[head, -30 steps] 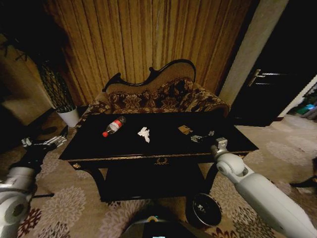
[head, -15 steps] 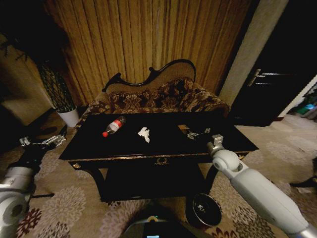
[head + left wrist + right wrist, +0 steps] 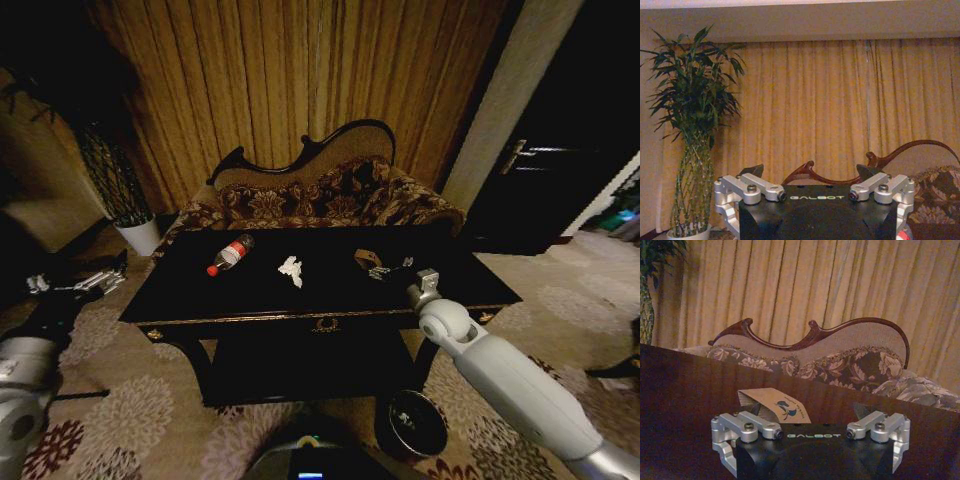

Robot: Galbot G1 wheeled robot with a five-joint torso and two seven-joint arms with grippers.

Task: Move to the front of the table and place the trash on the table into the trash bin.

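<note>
My right gripper grabs the brown wrapper by its folded end [image 3: 374, 262] next, to put the trash into the bin [image 3: 415, 422].
The black table [image 3: 250, 295] stands right in front of me. On it lie the trash items: a clear bottle with a red cap [image 3: 229, 254] at the left, crumpled white paper [image 3: 291, 269] in the middle, and a small brown wrapper [image 3: 367, 259] to the right. My right gripper [image 3: 387, 270] hovers low over the tabletop just beside the wrapper. In the right wrist view it [image 3: 810, 412] stands open, with the wrapper [image 3: 775, 406] lying just ahead near one finger. My left gripper [image 3: 85, 284] hangs open off the table's left end. The dark trash bin [image 3: 415, 422] sits on the floor at the table's front right.
A carved floral sofa [image 3: 320, 195] stands close behind the table, before gold curtains. A tall plant in a white pot [image 3: 140, 236] is at the back left, and the plant [image 3: 695, 125] rises ahead of the left wrist. A dark door [image 3: 540, 170] is at the right.
My right arm has swung left over the tabletop, bringing its gripper up to the brown wrapper. The left gripper has drifted a little farther left.
</note>
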